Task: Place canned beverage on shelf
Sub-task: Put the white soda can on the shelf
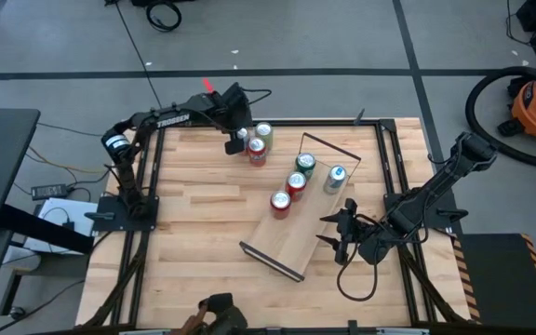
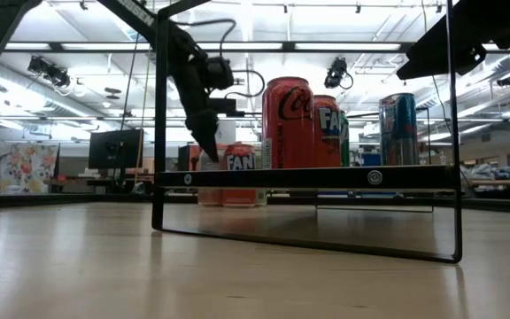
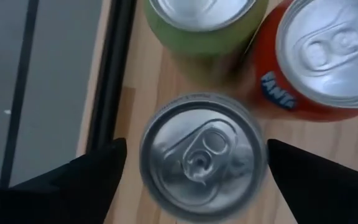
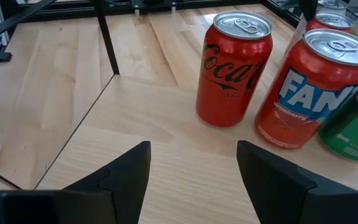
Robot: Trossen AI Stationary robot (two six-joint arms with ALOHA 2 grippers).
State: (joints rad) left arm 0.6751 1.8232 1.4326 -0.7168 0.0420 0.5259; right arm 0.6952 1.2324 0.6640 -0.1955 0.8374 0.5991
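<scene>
The silver-topped can needs to go upright on the shelf [image 1: 291,233], so I should next grab it with my left gripper by its upper side [image 1: 243,140].
The shelf [image 1: 291,233] lies slantwise on the table's right half, its wire frames at both ends. A red cola can [image 1: 280,202], a red Fanta can [image 1: 296,183], a green can [image 1: 304,165] and a blue can [image 1: 335,179] stand upright on it. Three more cans stand on the tabletop at the far edge: a silver-topped can [image 3: 201,155], a green one [image 3: 204,25] and a red Fanta [image 3: 328,56]. My left gripper [image 1: 237,141] is open, pointing down, with one finger on either side of the silver-topped can; no touch shows. My right gripper [image 1: 341,233] is open and empty at the shelf's right-hand long side.
The table's black frame rail [image 3: 107,74] runs close beside the left gripper along the far edge. The shelf's wire end frame [image 2: 162,133] stands upright near the low camera. Bare tabletop [image 1: 194,214] lies to the left of the shelf.
</scene>
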